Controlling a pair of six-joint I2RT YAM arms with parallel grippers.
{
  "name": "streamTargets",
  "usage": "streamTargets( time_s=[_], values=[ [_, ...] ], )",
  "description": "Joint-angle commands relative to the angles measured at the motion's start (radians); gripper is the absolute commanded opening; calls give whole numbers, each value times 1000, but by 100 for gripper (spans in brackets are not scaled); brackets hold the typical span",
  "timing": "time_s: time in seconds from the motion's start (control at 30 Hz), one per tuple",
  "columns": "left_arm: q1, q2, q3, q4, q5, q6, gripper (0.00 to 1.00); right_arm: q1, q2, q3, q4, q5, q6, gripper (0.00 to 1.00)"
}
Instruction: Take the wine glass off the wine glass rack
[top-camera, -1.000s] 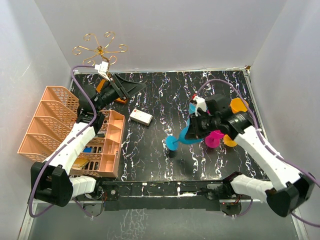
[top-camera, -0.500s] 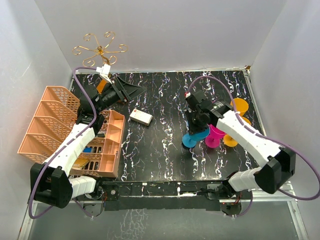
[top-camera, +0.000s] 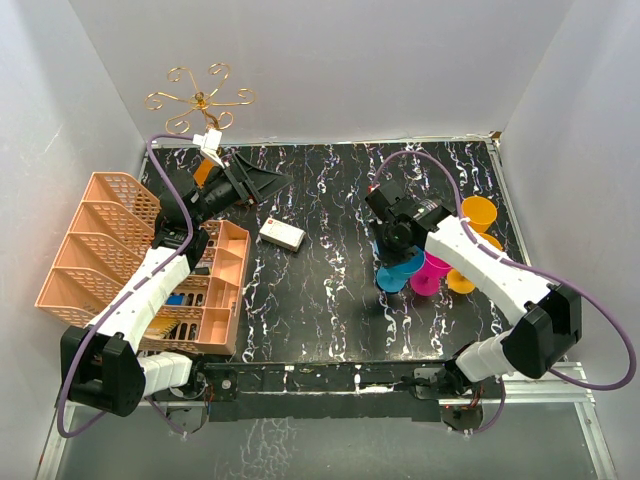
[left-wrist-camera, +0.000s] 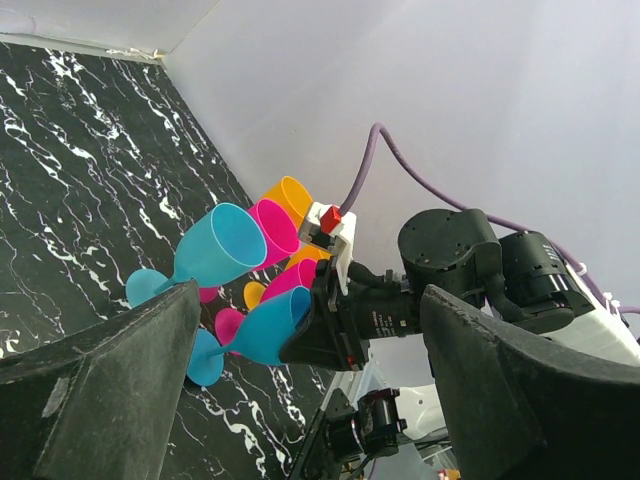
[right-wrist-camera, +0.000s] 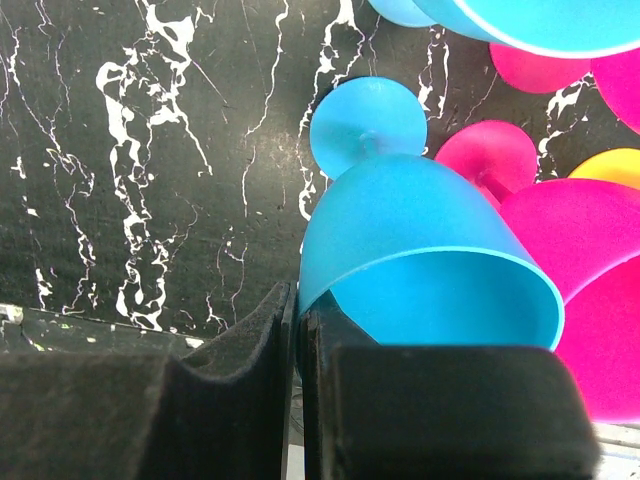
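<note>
My blue glass (top-camera: 398, 274) has its foot low over flat, empty table beside the pink glass and would stand there, so I should open my right gripper.
The gold wire rack (top-camera: 200, 97) stands at the far left corner, and no glass shows on its spiral arms. Its orange-brown base (top-camera: 203, 170) is mostly hidden behind my left arm. My left gripper (top-camera: 262, 178) is open and empty just right of the base, pointing across the table (left-wrist-camera: 310, 320). My right gripper (top-camera: 394, 240) is shut on the rim of a blue wine glass (top-camera: 398, 274), one finger inside the bowl (right-wrist-camera: 300, 310). The glass (right-wrist-camera: 420, 250) is tilted, its foot low over the table beside the other glasses.
Pink (top-camera: 432, 268) and orange (top-camera: 478, 212) glasses and another blue one (left-wrist-camera: 215, 245) cluster at the right. A white flat box (top-camera: 282, 234) lies mid-table. A peach lattice basket (top-camera: 100, 240) fills the left side. White walls enclose the table.
My right arm has carried the blue glass from mid-table to the right and a little farther back, up against the group of glasses. My left arm has barely moved.
</note>
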Motion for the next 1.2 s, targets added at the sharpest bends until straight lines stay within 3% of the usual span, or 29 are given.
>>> streamTargets(
  time_s=[0.0,0.23,0.3,0.73,0.77,0.8,0.97,1.17],
  values=[
    [0,-20,31,31,7,5,89,6,9,35,22,24,-5,8],
    [0,-20,32,32,9,0,90,6,23,35,28,2,-11,8],
    [0,-19,30,36,9,-5,90,6,25,40,35,-14,-17,14],
    [-1,-23,58,-15,10,23,90,6,-39,109,73,-36,-70,75],
    [0,-22,62,-18,10,23,90,6,-46,110,86,-25,-84,93],
    [0,-21,65,-24,9,25,90,5,-54,114,104,4,-93,98],
    [0,-33,105,-97,-7,66,90,6,-115,98,243,199,-52,99],
    [1,-79,187,-270,-81,176,90,6,-275,67,447,231,-125,99]
  ],
)
